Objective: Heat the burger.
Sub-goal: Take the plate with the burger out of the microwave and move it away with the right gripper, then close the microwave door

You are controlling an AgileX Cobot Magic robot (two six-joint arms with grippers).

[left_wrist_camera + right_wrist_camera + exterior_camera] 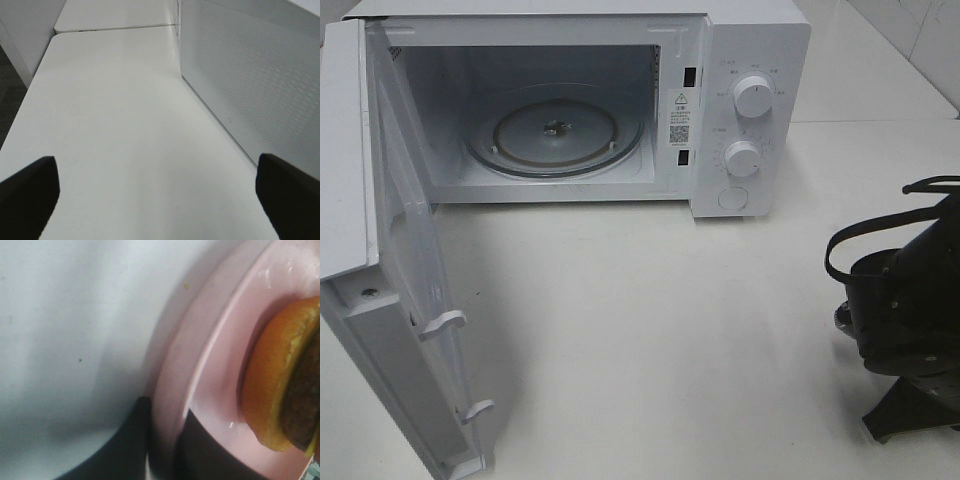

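Observation:
The pink plate's rim (195,355) lies low on the tabletop, so it is now time for my right gripper to open.
The burger (280,385) lies on its side on a round pink plate (215,365); only the right wrist view shows them, with orange-brown bun and dark patty at the frame's edge. My right gripper (165,450) has one dark finger on each side of the plate's rim and is closed on it. In the exterior high view the right arm (905,300) is at the right edge and hides plate and burger. My left gripper (160,200) is open and empty over bare table, next to the microwave door's perforated panel (260,85).
A white microwave (740,60) stands at the back with its door (400,300) swung wide open to the front left. Its glass turntable (555,135) is bare. Two knobs (753,97) sit on its right panel. White table (650,330) lies in front.

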